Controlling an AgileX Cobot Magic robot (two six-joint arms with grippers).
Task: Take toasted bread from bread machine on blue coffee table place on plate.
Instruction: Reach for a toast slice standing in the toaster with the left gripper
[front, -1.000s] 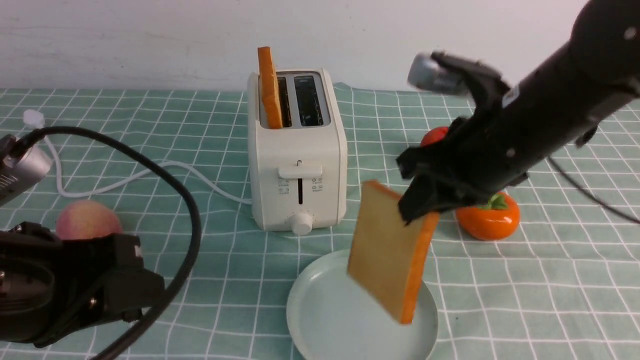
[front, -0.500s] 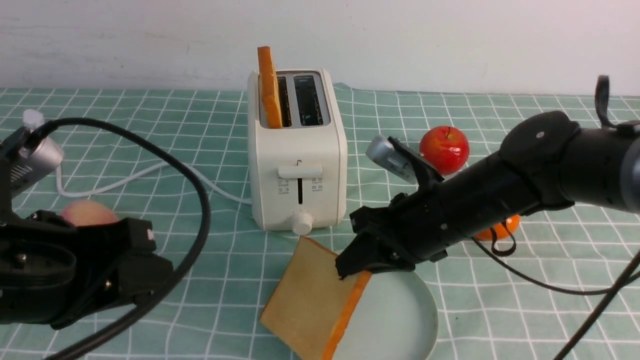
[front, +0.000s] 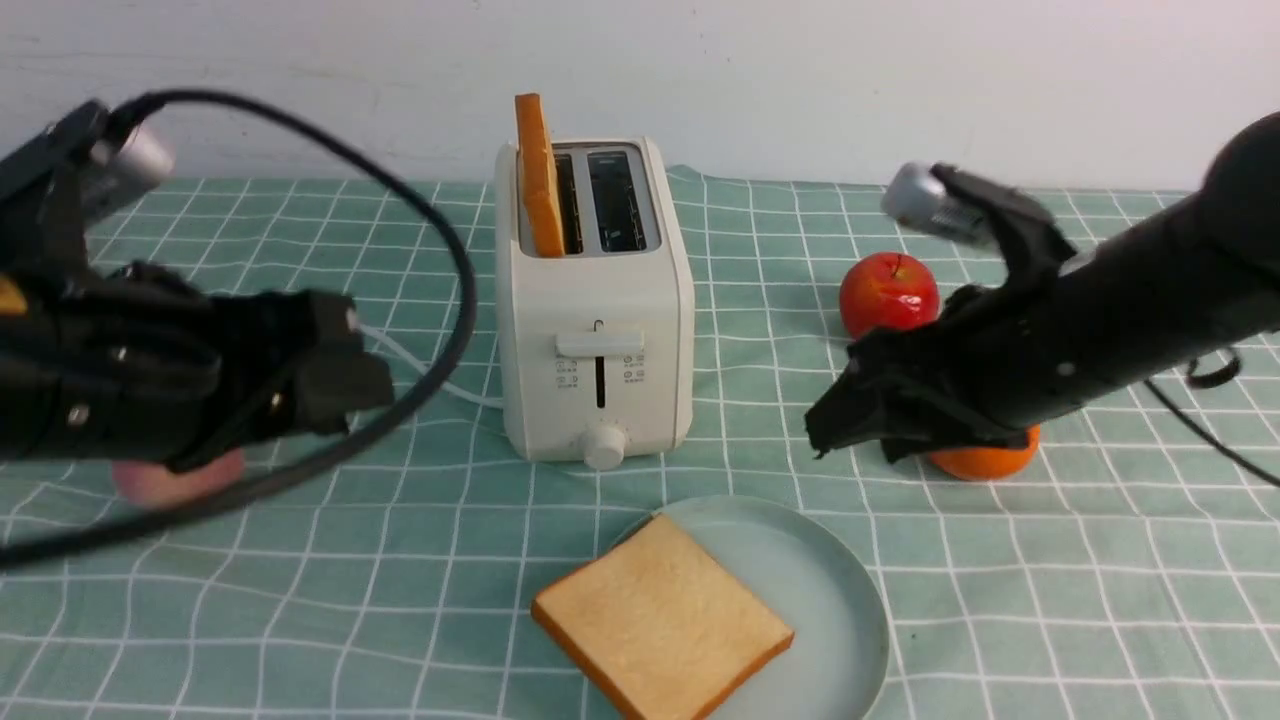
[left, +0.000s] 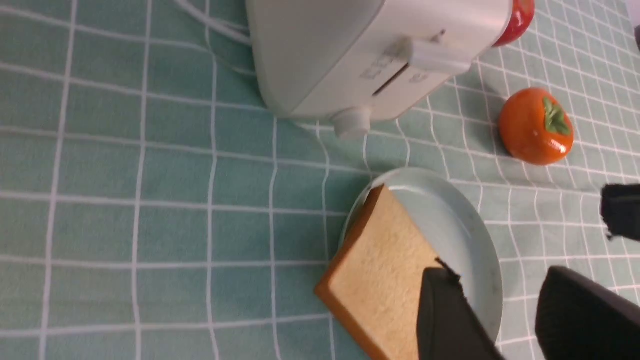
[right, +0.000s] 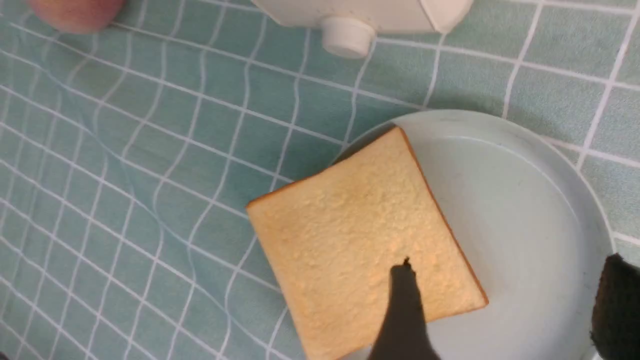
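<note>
The slice of toasted bread has its lower part enclosed by the machine's slot, so the left gripper should next grab its protruding top end (front: 535, 132) to put the slice on the plate.
One slice of toasted bread (front: 662, 618) lies flat on the pale plate (front: 835, 580), its left corner over the rim. It also shows in the right wrist view (right: 350, 235) and the left wrist view (left: 380, 265). A second slice (front: 538, 175) stands in the left slot of the cream bread machine (front: 595, 340). My right gripper (front: 850, 420) hangs open and empty above the plate's right side (right: 507, 265). My left gripper (front: 340, 385) (left: 500, 280) is open and empty, left of the bread machine.
A red apple (front: 888, 292) and an orange persimmon (front: 985, 462) sit right of the bread machine, the persimmon partly behind my right arm. A peach (front: 170, 485) lies under my left arm. The white cord (front: 425, 370) runs left across the grid cloth (front: 1050, 600).
My right gripper let go of the slice, which now lies flat on the plate, and rose up to the right. My left arm lifted and moved toward the bread machine.
</note>
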